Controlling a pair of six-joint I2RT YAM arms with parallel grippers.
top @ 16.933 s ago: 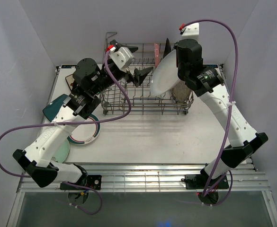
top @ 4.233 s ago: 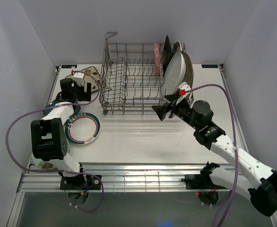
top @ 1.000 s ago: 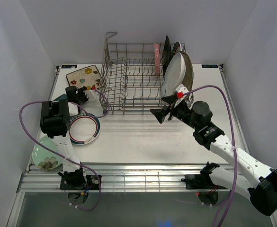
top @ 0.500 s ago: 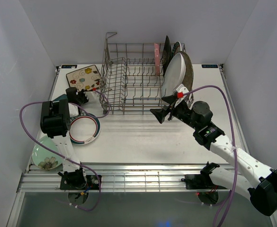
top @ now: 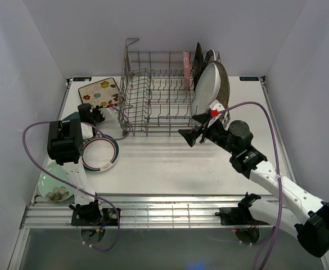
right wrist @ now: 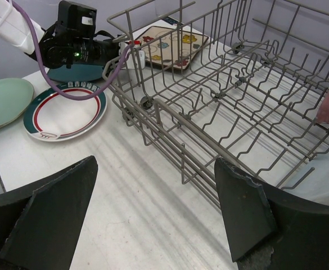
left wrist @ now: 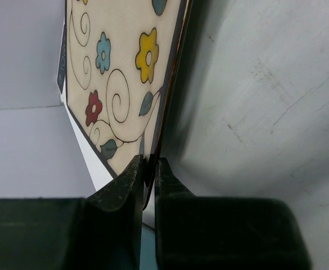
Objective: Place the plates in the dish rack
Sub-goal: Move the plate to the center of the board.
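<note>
The cream floral square plate would rise with my left gripper if I lifted it now, because its dark near edge (top: 100, 108) (left wrist: 149, 170) is pinched between both fingers.
The cream floral square plate (top: 99, 93) (left wrist: 125, 73) lies at the table's back left, left of the dish rack (top: 158, 95) (right wrist: 226, 84). My left gripper (top: 98, 112) (left wrist: 147, 169) is shut on that plate's near edge. In the rack's right end stand a white oval plate (top: 206, 87), a speckled grey plate (top: 224, 84), a black plate (top: 198, 56) and a pink plate (top: 185, 70). A teal-rimmed round plate (top: 99, 154) (right wrist: 63, 112) and a pale green plate (top: 54, 183) (right wrist: 4, 95) lie flat on the left. My right gripper (top: 192, 126) (right wrist: 154, 163) hovers open before the rack's front, holding nothing.
A teal square plate (top: 68, 118) shows partly under the left arm. The left arm's purple cable (top: 116, 121) loops by the rack's front left corner. A tall wire loop (top: 131, 42) rises at the rack's back left corner. White walls close in both sides.
My left gripper has closed onto the cream plate's edge. Both arms have moved lower, and the right gripper has opened.
</note>
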